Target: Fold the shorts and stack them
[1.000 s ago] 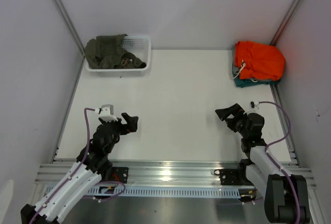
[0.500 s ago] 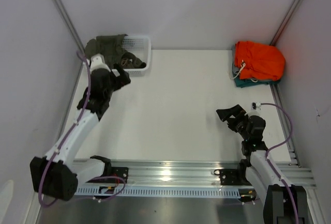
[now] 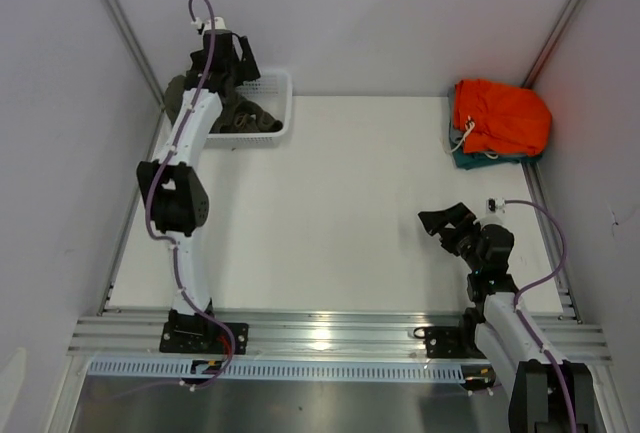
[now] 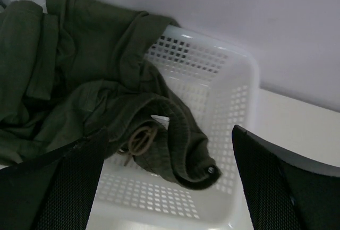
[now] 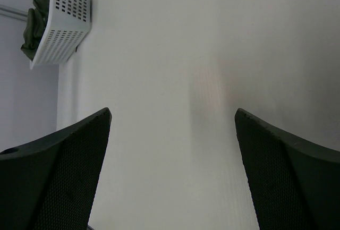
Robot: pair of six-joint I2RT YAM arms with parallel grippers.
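My left gripper will grab the olive-green shorts (image 3: 244, 118) by the waistband edge near the drawstring loop, so my right gripper can spread the rest.
The olive-green shorts (image 3: 244, 118) lie crumpled in a white mesh basket (image 3: 278, 83) at the table's far left, with cloth spilling over the basket's left rim. In the left wrist view the shorts (image 4: 79, 81) cover the left part of the basket (image 4: 234, 86), its right part is bare, and a thin drawstring loop (image 4: 139, 141) shows. My left gripper (image 3: 228, 57) hangs open and empty above the basket (image 4: 167, 187). My right gripper (image 3: 447, 224) is open and empty over bare table at the near right (image 5: 172, 171).
Bright orange shorts (image 3: 500, 116) lie folded on a teal garment (image 3: 470, 160) at the far right corner. White walls close the table on three sides. The basket also shows far off in the right wrist view (image 5: 64, 23).
My left arm has swung from the near left up across the table to above the basket. The right arm has barely moved.
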